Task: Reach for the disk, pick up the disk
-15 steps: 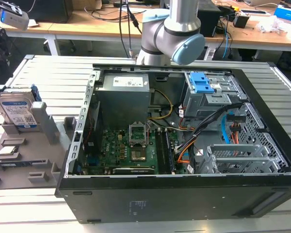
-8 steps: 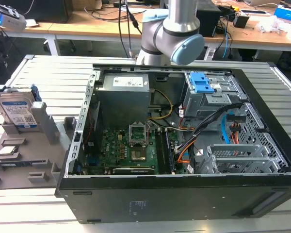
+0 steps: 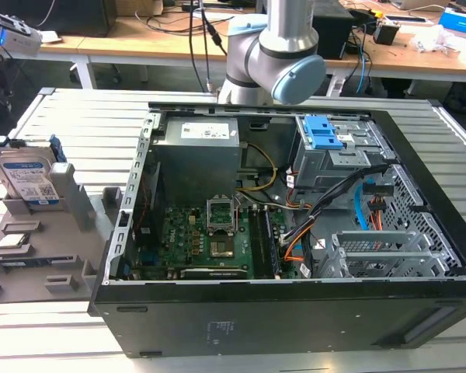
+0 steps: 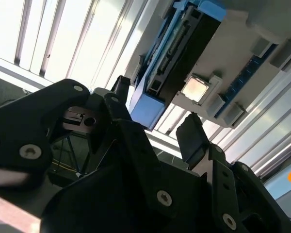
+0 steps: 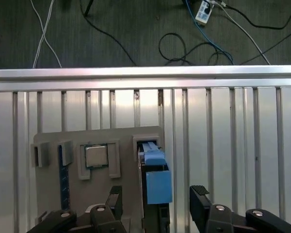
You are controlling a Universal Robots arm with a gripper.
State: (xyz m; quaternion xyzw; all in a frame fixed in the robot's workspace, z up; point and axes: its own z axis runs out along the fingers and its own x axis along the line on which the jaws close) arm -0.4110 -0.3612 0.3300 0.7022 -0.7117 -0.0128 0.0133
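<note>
My gripper lowers its open fingers next, before closing. In the first wrist view they stop above the disk's blue-railed edge, short of its sides, so closing would miss.
The disk [image 3: 31,177] stands on edge in a grey holder [image 3: 78,203] at the exterior view's left, its white-and-blue label facing the camera. In the first wrist view I look down on the disk's [image 5: 155,175] blue-railed edge. My gripper [image 5: 157,195] hangs open above it, with one black finger [image 5: 114,200] on each side and a gap to the disk on both. In the second wrist view the disk [image 4: 180,51] shows edge-on beyond the open gripper [image 4: 155,104]. Nothing is held.
A processor chip [image 5: 96,156] sits in a pocket of the holder beside the disk. An open computer case [image 3: 295,233] with a grey power-supply box [image 3: 198,151] takes up the middle of the slatted table [image 3: 85,116]. Cables lie on the floor [image 5: 194,39] past the table edge.
</note>
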